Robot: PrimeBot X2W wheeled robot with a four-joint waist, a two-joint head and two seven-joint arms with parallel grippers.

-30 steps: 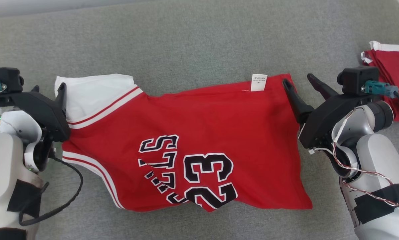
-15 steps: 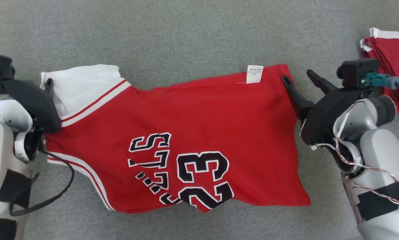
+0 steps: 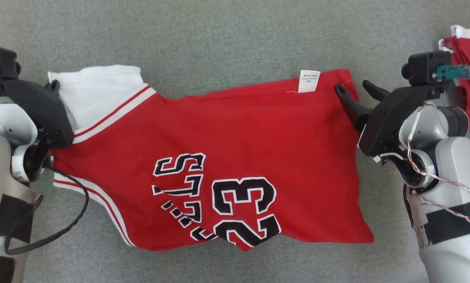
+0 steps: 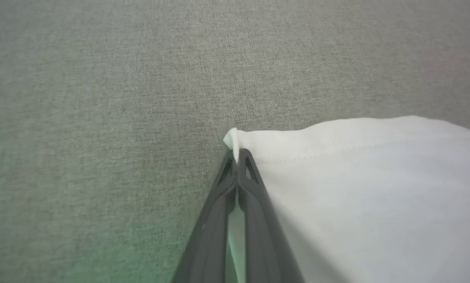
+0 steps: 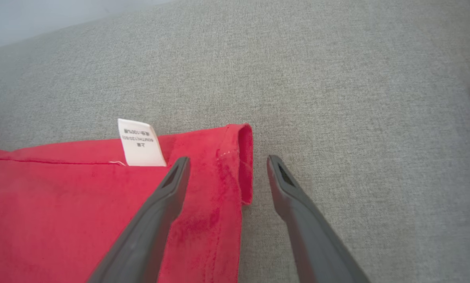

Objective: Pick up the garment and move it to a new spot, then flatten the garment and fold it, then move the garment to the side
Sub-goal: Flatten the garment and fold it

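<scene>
The right gripper pinches the jersey's hem corner near its label next, because the fold stands up there while the red body (image 3: 285,136) (image 5: 73,212) lies flat.
The garment (image 3: 235,137) is a red jersey with black "23" lettering, a white sleeve (image 3: 93,92) at its left end and a white label (image 3: 309,80) on its far edge, lying across the grey cushion. My left gripper (image 3: 54,84) is shut on the sleeve's far left corner; the left wrist view shows the closed fingertips (image 4: 237,157) pinching the white cloth (image 4: 357,177). My right gripper (image 3: 355,88) stands open at the jersey's far right corner, one finger over the red hem (image 5: 245,165), the other (image 5: 282,177) on the bare cushion beside it.
A second red and white garment (image 3: 465,78) lies at the right edge, behind my right wrist. The grey fabric surface (image 3: 219,35) extends beyond and in front of the jersey. A black cable (image 3: 62,232) loops from my left arm.
My left gripper has shut on the sleeve corner. The camera has shifted, so the whole scene sits differently in view. The right gripper stays open at the hem corner.
</scene>
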